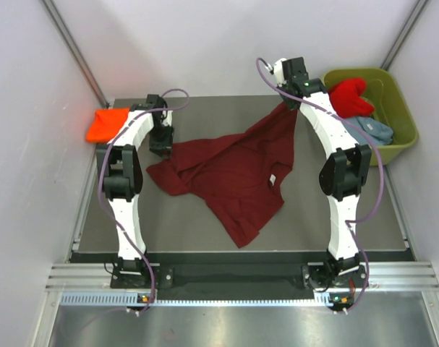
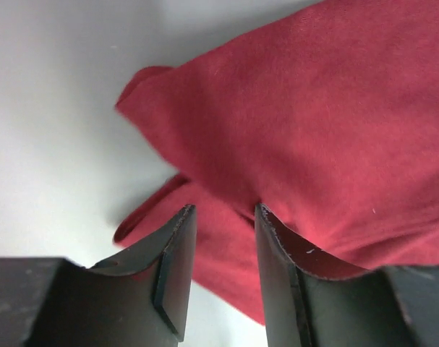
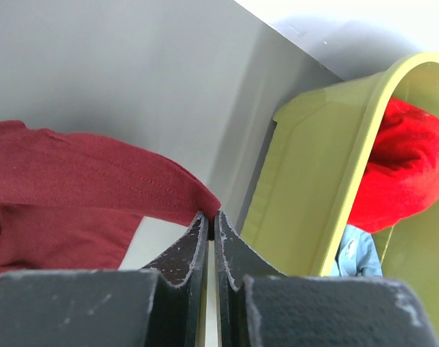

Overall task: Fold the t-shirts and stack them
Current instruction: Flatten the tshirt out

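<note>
I will pick up the maroon t-shirt's sleeve edge (image 1: 166,157) (image 2: 218,201) with my left gripper next, so that the t-shirt gets straight for folding. My right gripper holds the hem corner opposite.
The dark maroon t-shirt (image 1: 237,173) lies crumpled and partly spread on the middle of the table. My right gripper (image 1: 291,103) is shut on a hem corner and holds it raised at the far right; in the right wrist view the gripper (image 3: 211,215) pinches the maroon hem (image 3: 74,181). My left gripper (image 1: 161,148) is open at a hem corner of the shirt; in the left wrist view it (image 2: 223,210) stands just over the maroon cloth (image 2: 313,108). The orange shirt (image 1: 107,124) lies folded at the far left. The red shirt (image 1: 349,95) and the grey-blue shirt (image 1: 371,130) lie in the tub.
The olive-green tub (image 1: 406,116) stands at the far right, just beside my right gripper; its wall (image 3: 306,188) shows close in the right wrist view, with the red shirt (image 3: 407,173) and the grey-blue shirt (image 3: 353,253) inside. White walls enclose the table.
</note>
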You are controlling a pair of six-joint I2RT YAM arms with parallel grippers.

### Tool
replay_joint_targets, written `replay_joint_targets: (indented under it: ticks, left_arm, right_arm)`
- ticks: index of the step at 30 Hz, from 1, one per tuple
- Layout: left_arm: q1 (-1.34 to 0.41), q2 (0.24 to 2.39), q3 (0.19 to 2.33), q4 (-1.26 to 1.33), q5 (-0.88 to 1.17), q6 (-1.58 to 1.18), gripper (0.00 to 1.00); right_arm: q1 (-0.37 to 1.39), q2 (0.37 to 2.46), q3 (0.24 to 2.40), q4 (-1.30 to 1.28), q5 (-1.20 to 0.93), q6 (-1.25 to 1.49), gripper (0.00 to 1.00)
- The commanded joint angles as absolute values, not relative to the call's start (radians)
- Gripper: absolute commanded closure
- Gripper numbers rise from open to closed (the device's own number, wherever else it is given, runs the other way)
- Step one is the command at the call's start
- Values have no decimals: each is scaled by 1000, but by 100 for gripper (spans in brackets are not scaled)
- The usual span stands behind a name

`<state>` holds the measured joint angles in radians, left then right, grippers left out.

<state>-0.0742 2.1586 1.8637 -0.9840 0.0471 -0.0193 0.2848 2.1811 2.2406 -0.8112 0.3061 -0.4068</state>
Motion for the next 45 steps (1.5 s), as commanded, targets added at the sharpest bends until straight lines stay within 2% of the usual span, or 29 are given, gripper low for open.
replay_joint_targets:
  ticks: [1,6,9,10,11,12,13,22,29,33,41,45]
  left_arm:
    - [-86,2184,1911,-976,92,-21,57]
    - [-123,2255,1963,-974,95,-21,59]
    - [-135,2263,1994,-968,107,-25,73]
    - [-138,2261,2000,-959,107,-28,83]
    - [-138,2263,2011,-956,109,-28,87]
    - [-138,2266,2019,-953,107,-31,96]
    - [-140,2270,2028,-954,98,-31,100]
    - [-129,2180,2112,-885,-47,-25,100]
    - [-138,2339,2321,-865,-106,-8,100]
    - [-150,2393,2358,-848,-138,11,100]
    - [-155,2465,2453,-798,-95,25,100]
    - [-155,2468,2483,-681,-48,3,100]
  right_arm:
    - [279,2171,2290,-787,321,-394,100]
    - [284,2178,2295,-784,321,-394,100]
    - [284,2178,2293,-782,321,-394,100]
    - [285,2177,2293,-784,322,-394,100]
    - [285,2177,2292,-784,322,-394,100]
    - [285,2177,2292,-784,324,-393,100]
    - [285,2177,2290,-782,327,-394,100]
    - [290,2161,2293,-770,341,-403,100]
    - [295,2187,2312,-769,333,-403,100]
    - [298,2200,2313,-770,331,-396,100]
    - [307,2223,2319,-770,330,-396,100]
    - [310,2226,2313,-772,331,-397,100]
